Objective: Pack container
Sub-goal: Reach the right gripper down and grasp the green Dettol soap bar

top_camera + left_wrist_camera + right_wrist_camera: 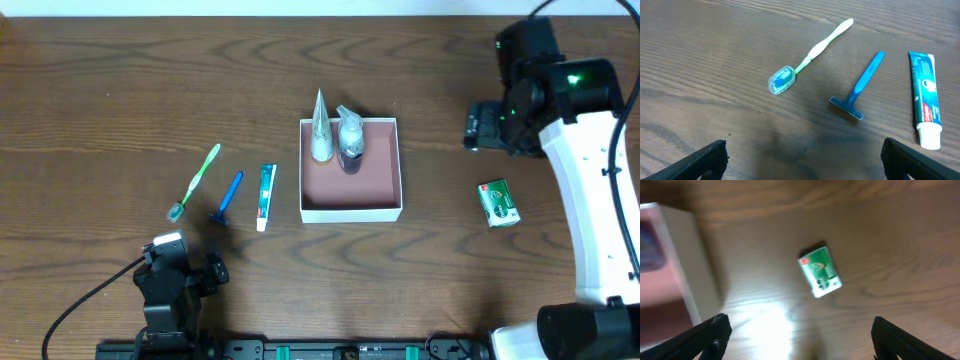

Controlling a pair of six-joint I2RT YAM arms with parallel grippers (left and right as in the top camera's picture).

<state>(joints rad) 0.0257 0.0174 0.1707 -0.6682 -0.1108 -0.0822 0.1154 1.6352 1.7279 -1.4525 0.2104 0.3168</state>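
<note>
Next, my right gripper grabs the small green packet by its long sides, which leaves the packet's ends free to settle into the container.
The container, a square white-walled box with a pinkish-brown floor, sits mid-table and holds two small clear wrapped items at its far side. Its wall shows at the left of the right wrist view. A toothbrush, a blue razor and a toothpaste tube lie left of it; they also show in the left wrist view as toothbrush, razor and tube. My left gripper is open and empty near the front edge. My right gripper is open and empty, above the table right of the container.
A small green packet lies right of the container, also in the right wrist view. The left arm's base sits at the front left. The right arm runs along the right side.
</note>
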